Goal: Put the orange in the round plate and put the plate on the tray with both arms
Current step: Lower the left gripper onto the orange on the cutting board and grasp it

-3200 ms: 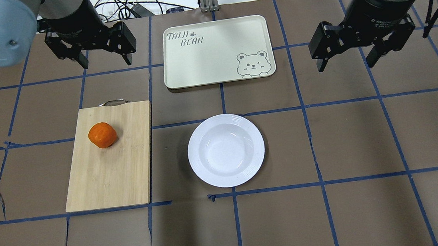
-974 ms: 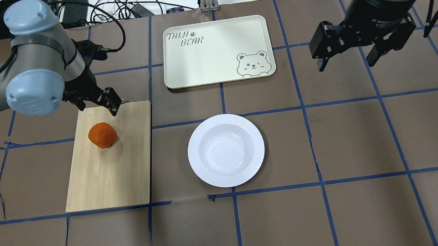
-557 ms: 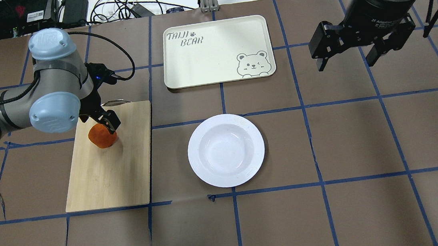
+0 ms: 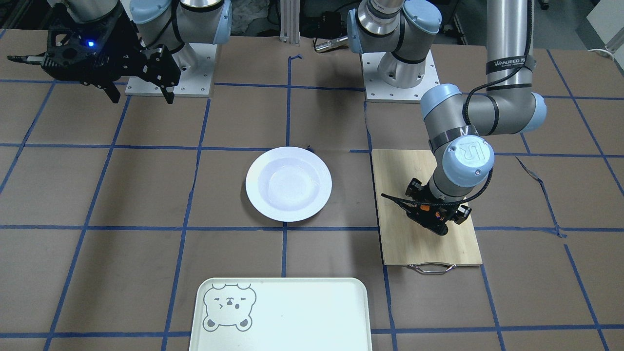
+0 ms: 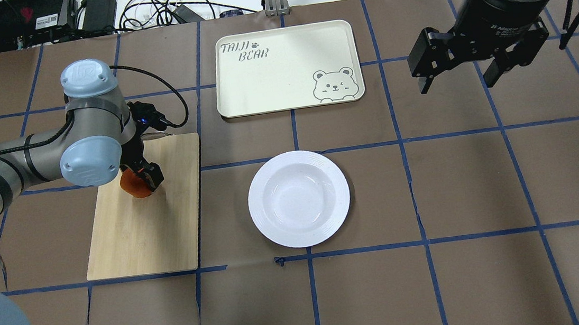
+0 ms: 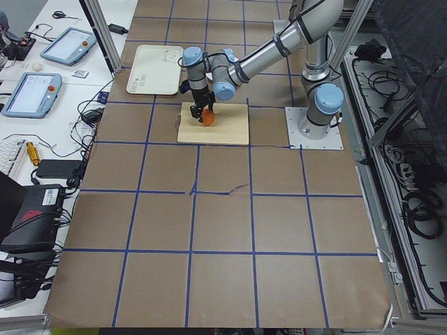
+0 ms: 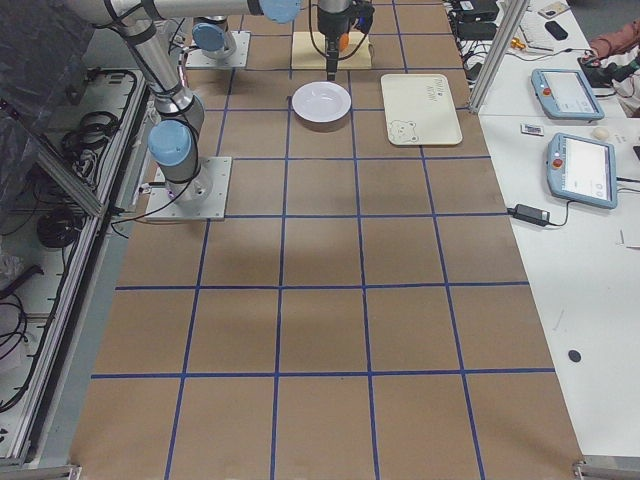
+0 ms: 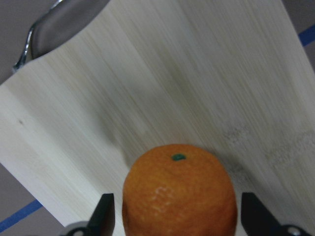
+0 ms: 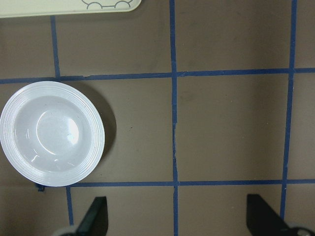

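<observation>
I need to pick up the orange next with my left gripper, around its plump middle (image 8: 179, 201), to get the fruit into the round plate.
The orange (image 8: 179, 196) rests on the bamboo cutting board (image 5: 146, 224) at the table's left. My left gripper (image 5: 140, 179) has come down over it and is open, with one finger on each side of the orange and a thin gap to the skin in the left wrist view. An empty white round plate (image 5: 299, 199) lies at mid-table. Behind it sits the cream tray (image 5: 285, 67), with nothing on it. High above the back right of the table my right gripper (image 5: 456, 83) hangs open and holds nothing.
The board's metal handle (image 4: 431, 268) points toward the tray side. Cables and boxes (image 5: 94, 11) lie beyond the table's far edge. Blue tape lines cross the brown table (image 5: 483, 191), which is bare to the right of the plate.
My left arm has moved from the board's back edge down onto the orange, so its open fingers now straddle it. The right arm, plate and tray have not moved.
</observation>
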Controlling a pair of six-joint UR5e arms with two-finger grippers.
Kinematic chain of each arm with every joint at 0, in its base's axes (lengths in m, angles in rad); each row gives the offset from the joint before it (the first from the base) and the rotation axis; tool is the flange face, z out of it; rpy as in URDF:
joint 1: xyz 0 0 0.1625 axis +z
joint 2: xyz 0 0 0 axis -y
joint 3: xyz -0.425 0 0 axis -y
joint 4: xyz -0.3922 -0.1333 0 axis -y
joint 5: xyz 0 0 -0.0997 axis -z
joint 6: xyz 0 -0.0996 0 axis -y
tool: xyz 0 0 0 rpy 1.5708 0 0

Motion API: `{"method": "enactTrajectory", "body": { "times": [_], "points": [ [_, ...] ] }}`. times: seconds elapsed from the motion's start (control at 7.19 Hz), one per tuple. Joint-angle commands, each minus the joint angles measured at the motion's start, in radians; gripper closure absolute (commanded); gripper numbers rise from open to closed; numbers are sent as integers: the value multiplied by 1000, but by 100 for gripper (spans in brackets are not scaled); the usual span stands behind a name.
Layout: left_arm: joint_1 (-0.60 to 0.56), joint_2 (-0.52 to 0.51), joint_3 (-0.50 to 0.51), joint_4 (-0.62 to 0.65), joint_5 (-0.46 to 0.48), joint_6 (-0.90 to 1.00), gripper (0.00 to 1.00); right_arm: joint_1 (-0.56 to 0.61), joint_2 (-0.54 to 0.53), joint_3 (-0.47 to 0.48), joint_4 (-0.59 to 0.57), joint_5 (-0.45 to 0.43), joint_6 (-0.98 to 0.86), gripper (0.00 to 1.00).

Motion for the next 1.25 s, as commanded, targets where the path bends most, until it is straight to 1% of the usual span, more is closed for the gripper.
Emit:
{"method": "enactTrajectory", "body": {
  "times": [0.0, 0.14, 0.28, 0.42, 0.56, 0.7, 0.83, 1.11],
  "points": [
    [4, -5, 3, 22, -2, 9, 85, 0, 0, 0, 0, 1, 1, 0],
    [4, 12, 5, 24, -19, -25, 100, 0, 0, 1, 0, 0, 1, 0],
    [-4, 27, 21, 15, -46, -96, 100, 0, 0, 0, 0, 0, 1, 0],
    [-13, 45, 40, -29, -112, -197, 100, 0, 0, 1, 0, 0, 1, 0],
    [-42, 64, 48, -56, -122, -302, 100, 0, 0, 1, 0, 0, 1, 0],
    [-106, 78, 49, -85, -151, -397, 100, 2, 0, 1, 0, 0, 3, 0],
    [-192, 90, 51, -88, -177, -591, 100, 2, 0, 0, 0, 0, 3, 0],
    [-364, 78, 58, -88, -262, -858, 100, 2, 0, 1, 0, 0, 3, 0]
  ]
}}
